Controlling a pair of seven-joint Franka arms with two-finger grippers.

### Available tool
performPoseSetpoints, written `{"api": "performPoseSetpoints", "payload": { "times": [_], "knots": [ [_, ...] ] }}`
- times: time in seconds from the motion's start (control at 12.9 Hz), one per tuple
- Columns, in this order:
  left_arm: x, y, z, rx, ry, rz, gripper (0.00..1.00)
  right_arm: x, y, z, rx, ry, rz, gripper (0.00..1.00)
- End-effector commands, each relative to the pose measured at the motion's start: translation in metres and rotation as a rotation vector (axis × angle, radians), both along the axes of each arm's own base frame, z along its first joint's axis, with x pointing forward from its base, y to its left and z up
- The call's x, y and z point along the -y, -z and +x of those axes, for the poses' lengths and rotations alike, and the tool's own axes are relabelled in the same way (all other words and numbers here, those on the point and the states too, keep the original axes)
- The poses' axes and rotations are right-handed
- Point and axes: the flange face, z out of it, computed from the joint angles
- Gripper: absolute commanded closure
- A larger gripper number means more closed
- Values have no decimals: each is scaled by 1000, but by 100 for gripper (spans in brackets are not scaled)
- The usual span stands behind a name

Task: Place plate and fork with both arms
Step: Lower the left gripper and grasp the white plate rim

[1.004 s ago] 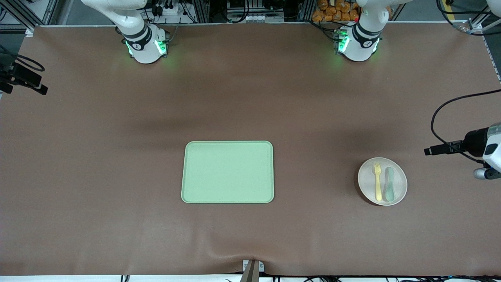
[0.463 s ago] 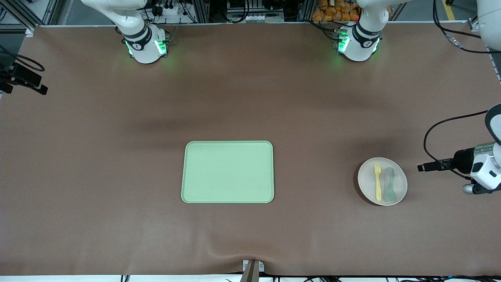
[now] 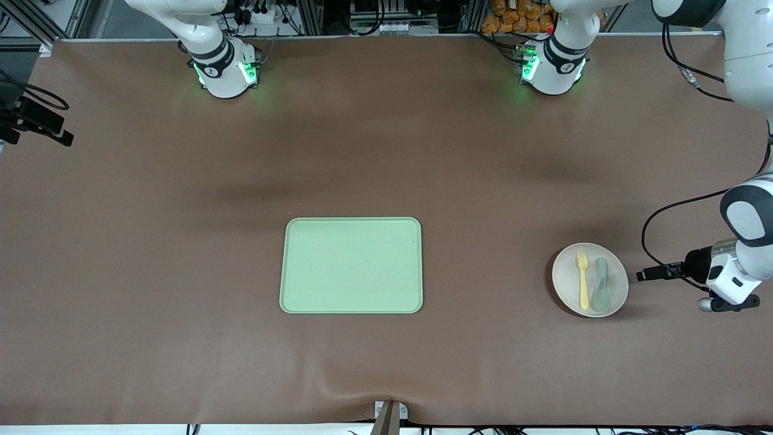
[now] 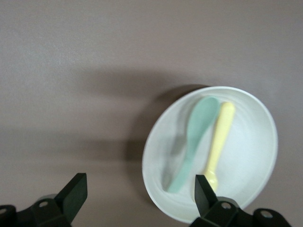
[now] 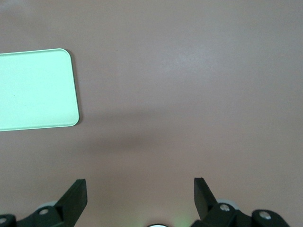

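My left gripper takes hold of the plate's rim (image 3: 627, 280) next, to set the plate on the light-green tray (image 3: 351, 265).
The plate (image 3: 616, 293) lies on the brown table toward the left arm's end, with the pale-yellow fork (image 3: 583, 279) and a grey-green spoon (image 3: 601, 284) side by side in it. In the left wrist view the plate (image 4: 251, 156), the fork (image 4: 220, 137) and the spoon (image 4: 196, 132) show close up. My left gripper (image 4: 139, 185) hangs open and holds nothing, over the table at the plate's rim, one finger over the plate's edge. The left arm's wrist (image 3: 728, 281) is beside the plate. My right gripper (image 5: 139, 186) is open and holds nothing over bare table, at the front view's left edge.
A rectangular light-green tray (image 3: 351, 265) lies mid-table; two corners show in the right wrist view. My black right gripper juts in at the right arm's end. The two lit bases (image 3: 226, 69) (image 3: 552, 66) stand along the table's edge.
The left arm's wrist has come down toward the front camera and closer to the plate. Plate, fork, spoon and tray have not moved.
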Motion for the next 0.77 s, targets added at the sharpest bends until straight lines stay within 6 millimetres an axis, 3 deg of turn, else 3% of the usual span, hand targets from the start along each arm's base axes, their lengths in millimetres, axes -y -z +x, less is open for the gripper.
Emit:
{"api": "performPoseSetpoints", "payload": {
  "times": [0.0,0.31,0.7],
  "knots": [
    [4,12,9,24,5,-34,0,-1,-4,0,0,17,1,0],
    [12,46,10,27,52,-41,12,0,-4,0,0,18,1,0],
    [15,57,9,22,64,-59,32,0,-3,1,-1,18,1,0]
  ]
}}
